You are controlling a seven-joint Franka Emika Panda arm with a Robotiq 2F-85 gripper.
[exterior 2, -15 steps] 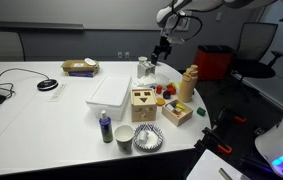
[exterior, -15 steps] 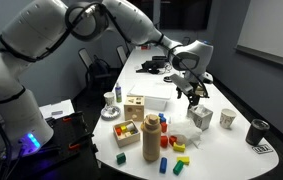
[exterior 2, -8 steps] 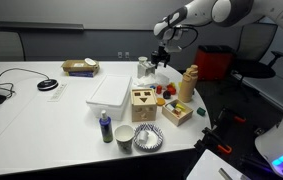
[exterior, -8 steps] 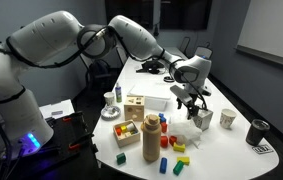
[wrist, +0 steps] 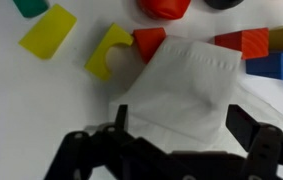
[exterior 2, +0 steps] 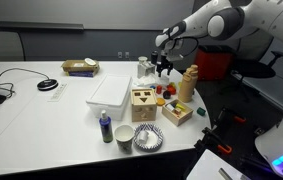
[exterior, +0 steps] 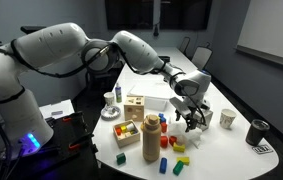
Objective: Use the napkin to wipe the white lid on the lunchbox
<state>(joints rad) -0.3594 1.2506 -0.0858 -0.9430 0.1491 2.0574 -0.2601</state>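
Observation:
I am not ready to close yet, because my open fingers are above the napkin [wrist: 181,80] and would miss it. I need to lower my gripper to the cloth first, then close on the napkin.
A white napkin [wrist: 181,80] lies flat on the white table among coloured blocks; in an exterior view it is a small white patch [exterior: 184,137]. My gripper [wrist: 181,122] is open and empty, its two fingers spread above the napkin. It also shows in both exterior views [exterior: 192,119] [exterior 2: 161,68], low over the table. The lunchbox with its white lid [exterior: 152,101] [exterior 2: 109,90] sits apart from the gripper, beyond a wooden box.
Yellow, red, blue and green blocks [wrist: 111,52] ring the napkin. A wooden shape-sorter box [exterior: 134,108] [exterior 2: 143,102], a tan bottle [exterior: 151,137] [exterior 2: 187,83], mugs [exterior: 228,118] and a black cup [exterior: 258,131] stand nearby. A bowl [exterior 2: 148,138] and a small bottle [exterior 2: 105,126] are near one edge.
The arm has lowered, bringing the open gripper down over the napkin. Nothing on the table has moved.

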